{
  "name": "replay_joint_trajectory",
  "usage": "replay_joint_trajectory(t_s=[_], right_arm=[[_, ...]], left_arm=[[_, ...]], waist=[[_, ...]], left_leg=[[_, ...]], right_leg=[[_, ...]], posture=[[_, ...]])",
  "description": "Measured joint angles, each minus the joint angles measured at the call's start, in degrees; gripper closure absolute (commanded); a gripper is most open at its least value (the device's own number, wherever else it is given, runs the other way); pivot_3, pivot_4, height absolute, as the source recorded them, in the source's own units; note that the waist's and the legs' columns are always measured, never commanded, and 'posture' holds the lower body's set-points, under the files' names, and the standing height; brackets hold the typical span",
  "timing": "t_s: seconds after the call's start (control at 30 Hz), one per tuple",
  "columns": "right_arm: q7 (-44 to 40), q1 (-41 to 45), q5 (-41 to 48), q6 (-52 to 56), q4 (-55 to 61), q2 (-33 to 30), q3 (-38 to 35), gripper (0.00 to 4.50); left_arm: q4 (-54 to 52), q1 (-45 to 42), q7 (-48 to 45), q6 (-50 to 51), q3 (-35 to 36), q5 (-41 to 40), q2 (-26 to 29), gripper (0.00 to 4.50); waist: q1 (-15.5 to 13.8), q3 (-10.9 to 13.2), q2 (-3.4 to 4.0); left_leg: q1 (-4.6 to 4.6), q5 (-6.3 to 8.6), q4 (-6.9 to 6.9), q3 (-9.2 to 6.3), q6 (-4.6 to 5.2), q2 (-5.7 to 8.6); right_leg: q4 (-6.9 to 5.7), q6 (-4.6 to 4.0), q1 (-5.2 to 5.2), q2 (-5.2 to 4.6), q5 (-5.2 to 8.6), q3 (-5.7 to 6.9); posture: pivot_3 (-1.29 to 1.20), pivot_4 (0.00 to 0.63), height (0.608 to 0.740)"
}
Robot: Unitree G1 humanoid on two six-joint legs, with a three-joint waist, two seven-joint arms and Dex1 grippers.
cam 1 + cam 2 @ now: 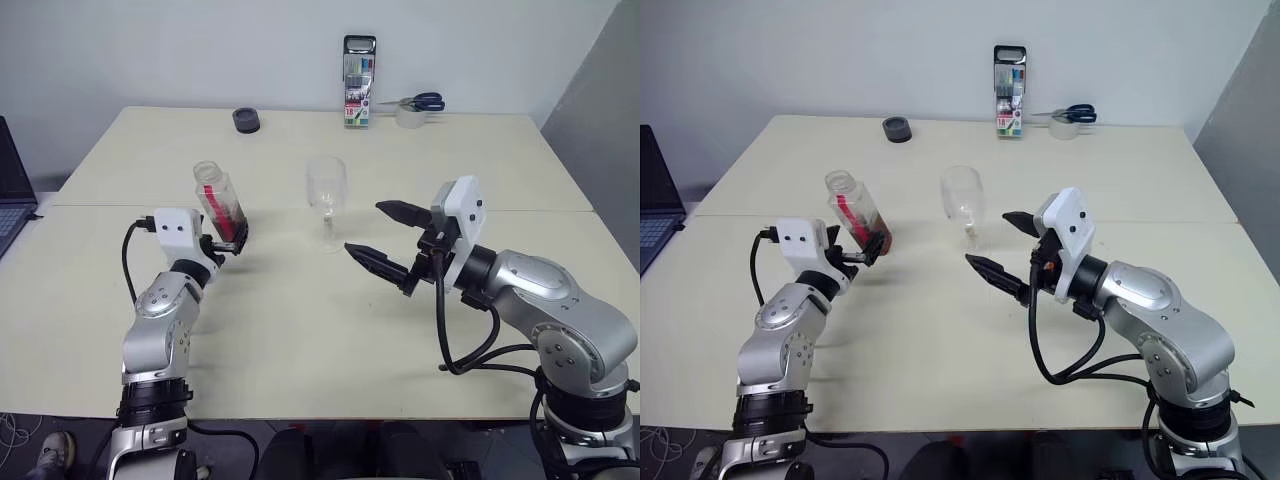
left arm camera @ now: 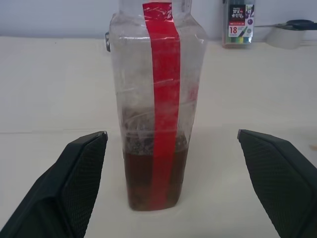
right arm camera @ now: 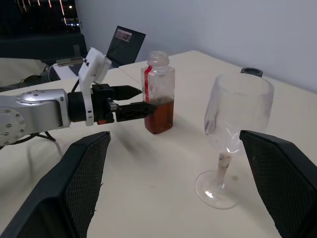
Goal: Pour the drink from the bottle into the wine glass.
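Note:
My left gripper should next grab the bottle by its lower body (image 1: pixel 227 221), so that the bottle's uncapped neck (image 1: pixel 207 172) stays free to fill the wine glass.
The bottle (image 1: pixel 219 203) stands upright on the table, left of centre, with a red label strip and an uncapped neck. The reddish-brown drink (image 2: pixel 141 178) fills its lower third. My left gripper (image 2: pixel 171 134) is open and level, one finger on each side of the bottle with a gap on both sides. The empty wine glass (image 1: pixel 326 192) stands to the bottle's right. My right gripper (image 1: pixel 365 228) hangs open above the table just right of the glass, pointing at it, holding nothing. In the right wrist view the wine glass (image 3: pixel 237 111) and the bottle (image 3: pixel 159 99) stand side by side.
A small black round object (image 1: pixel 246 120), a marker pack (image 1: pixel 359 82), scissors (image 1: pixel 425 101) and a tape roll (image 1: pixel 410 117) sit along the far edge. A laptop (image 1: pixel 10 190) lies off the table's left side. A seam (image 1: pixel 120 206) crosses the table top.

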State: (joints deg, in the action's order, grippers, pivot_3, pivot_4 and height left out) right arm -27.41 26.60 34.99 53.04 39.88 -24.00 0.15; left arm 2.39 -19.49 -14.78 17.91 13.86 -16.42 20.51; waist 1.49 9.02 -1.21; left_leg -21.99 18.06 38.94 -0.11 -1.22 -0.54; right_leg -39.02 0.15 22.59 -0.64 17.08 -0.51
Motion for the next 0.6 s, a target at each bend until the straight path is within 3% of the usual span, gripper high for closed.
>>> replay_joint_trajectory(t_s=[0.47,0.6], right_arm=[[2.8,1.2,2.3,0.8,0.1,-1.1,-0.2,0.03],[3.8,1.7,2.5,1.2,0.1,-1.5,-0.4,0.00]], left_arm=[[23.7,-12.7,-1.6,-13.3,-0.2,3.8,0.1,0.00],[29.3,-15.0,-2.0,-16.7,-0.7,4.3,-0.6,0.86]], waist=[[-0.1,0.0,-0.02],[0.0,0.0,-0.02]], left_leg=[[-0.04,-0.01,0.01,0.01,-0.02,0.01],[-0.06,-0.01,0.01,0.01,-0.02,0.01]], right_leg=[[-0.01,0.00,0.04,-0.02,0.00,0.05],[-0.01,0.00,0.06,-0.03,0.00,0.05]], posture=[[0.00,0.150,0.740],[0.00,0.150,0.740]])
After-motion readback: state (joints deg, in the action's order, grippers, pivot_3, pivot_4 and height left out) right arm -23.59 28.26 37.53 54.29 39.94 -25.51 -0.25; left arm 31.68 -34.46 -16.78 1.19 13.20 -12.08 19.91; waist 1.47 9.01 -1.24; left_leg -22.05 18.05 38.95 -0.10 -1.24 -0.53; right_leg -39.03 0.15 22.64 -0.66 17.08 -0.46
